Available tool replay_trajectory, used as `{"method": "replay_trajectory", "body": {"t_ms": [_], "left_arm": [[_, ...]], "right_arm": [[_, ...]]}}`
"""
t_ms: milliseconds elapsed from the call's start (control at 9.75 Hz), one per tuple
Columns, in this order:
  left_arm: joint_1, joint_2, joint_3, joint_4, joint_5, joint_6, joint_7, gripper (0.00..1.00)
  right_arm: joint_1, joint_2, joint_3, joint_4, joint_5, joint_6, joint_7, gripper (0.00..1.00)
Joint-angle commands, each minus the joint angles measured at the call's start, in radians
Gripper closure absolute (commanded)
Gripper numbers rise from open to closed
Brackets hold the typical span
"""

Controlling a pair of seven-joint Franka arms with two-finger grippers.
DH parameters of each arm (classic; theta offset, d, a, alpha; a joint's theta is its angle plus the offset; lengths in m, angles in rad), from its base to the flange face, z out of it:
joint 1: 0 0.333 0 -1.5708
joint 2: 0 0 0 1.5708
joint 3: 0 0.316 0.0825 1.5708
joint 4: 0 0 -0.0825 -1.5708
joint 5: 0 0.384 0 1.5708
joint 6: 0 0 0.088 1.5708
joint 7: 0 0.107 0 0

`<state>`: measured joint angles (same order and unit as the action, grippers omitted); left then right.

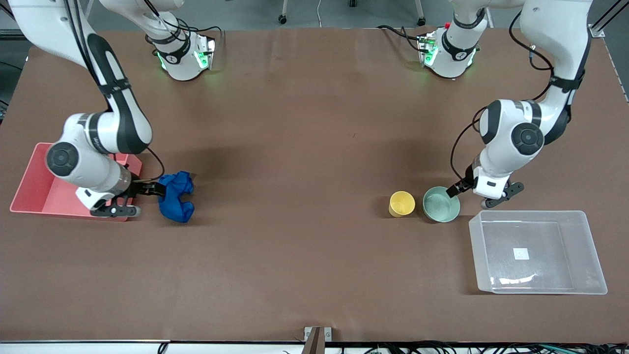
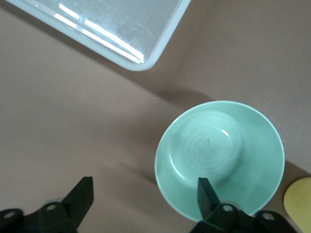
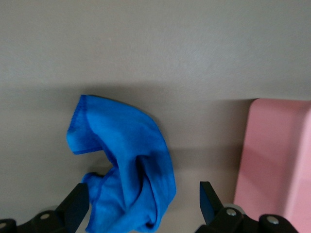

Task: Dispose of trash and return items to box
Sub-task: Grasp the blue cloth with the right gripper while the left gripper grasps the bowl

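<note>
My right gripper will drop the trash into the pink bin [image 1: 29, 191], so next it will grab the blue cloth by its bunched body [image 1: 172, 189].
The blue cloth wad [image 1: 177, 196] lies on the table beside the pink bin [image 1: 29, 191]. My right gripper [image 1: 155, 188] is open, with its fingers on either side of the cloth [image 3: 126, 160]. The mint-green bowl [image 1: 441, 204] stands beside the yellow cup [image 1: 402, 203], close to the clear tub [image 1: 528, 212]. My left gripper [image 1: 452, 191] is open at the bowl's rim. In the left wrist view the left gripper [image 2: 145, 194] has one finger [image 2: 206, 191] over the bowl [image 2: 218, 145] and the other outside it.
The pink bin [image 3: 277, 155] sits at the right arm's end of the table. The clear tub [image 2: 146, 58] holds only a white sticker [image 1: 521, 253]. The cup's edge [image 2: 299, 204] shows beside the bowl. A bracket [image 1: 317, 334] sits at the table's near edge.
</note>
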<state>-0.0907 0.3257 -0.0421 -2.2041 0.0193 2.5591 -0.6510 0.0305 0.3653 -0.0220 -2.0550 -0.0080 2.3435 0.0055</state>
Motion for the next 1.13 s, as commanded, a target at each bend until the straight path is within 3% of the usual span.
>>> {"method": "replay_trajectory", "body": {"t_ms": [0, 103, 205, 410, 513, 718, 821, 1026], "left_arm": [[-0.001, 0.07, -0.021, 0.001, -0.009, 0.07, -0.044, 0.16], [0.0, 0.085, -0.021, 0.003, -0.009, 0.079, -0.044, 0.25], [0.002, 0.098, -0.021, 0.004, -0.009, 0.093, -0.044, 0.39], [-0.001, 0.119, -0.022, 0.011, -0.009, 0.095, -0.047, 0.78], [-0.001, 0.116, -0.022, 0.017, -0.009, 0.093, -0.047, 0.91], [-0.003, 0.08, -0.022, 0.04, -0.009, 0.081, -0.036, 0.99], [-0.003, 0.053, -0.027, 0.055, -0.007, 0.047, -0.035, 1.0], [0.008, -0.012, -0.047, 0.145, -0.005, -0.108, -0.035, 1.0]], "right_arm": [[0.008, 0.029, -0.003, -0.019, 0.011, 0.037, -0.002, 0.01], [0.008, 0.043, -0.003, -0.02, 0.011, 0.048, -0.002, 0.05], [0.009, 0.049, -0.003, -0.039, 0.011, 0.08, 0.001, 0.17], [0.016, 0.063, -0.003, -0.054, 0.011, 0.122, 0.001, 0.43], [0.016, 0.063, -0.003, -0.056, 0.011, 0.122, 0.001, 0.56], [0.016, 0.064, -0.003, -0.054, 0.011, 0.116, -0.001, 0.86], [0.016, 0.064, -0.003, -0.054, 0.011, 0.116, 0.001, 0.93], [0.013, 0.063, -0.003, -0.051, 0.011, 0.109, 0.01, 0.96]]}}
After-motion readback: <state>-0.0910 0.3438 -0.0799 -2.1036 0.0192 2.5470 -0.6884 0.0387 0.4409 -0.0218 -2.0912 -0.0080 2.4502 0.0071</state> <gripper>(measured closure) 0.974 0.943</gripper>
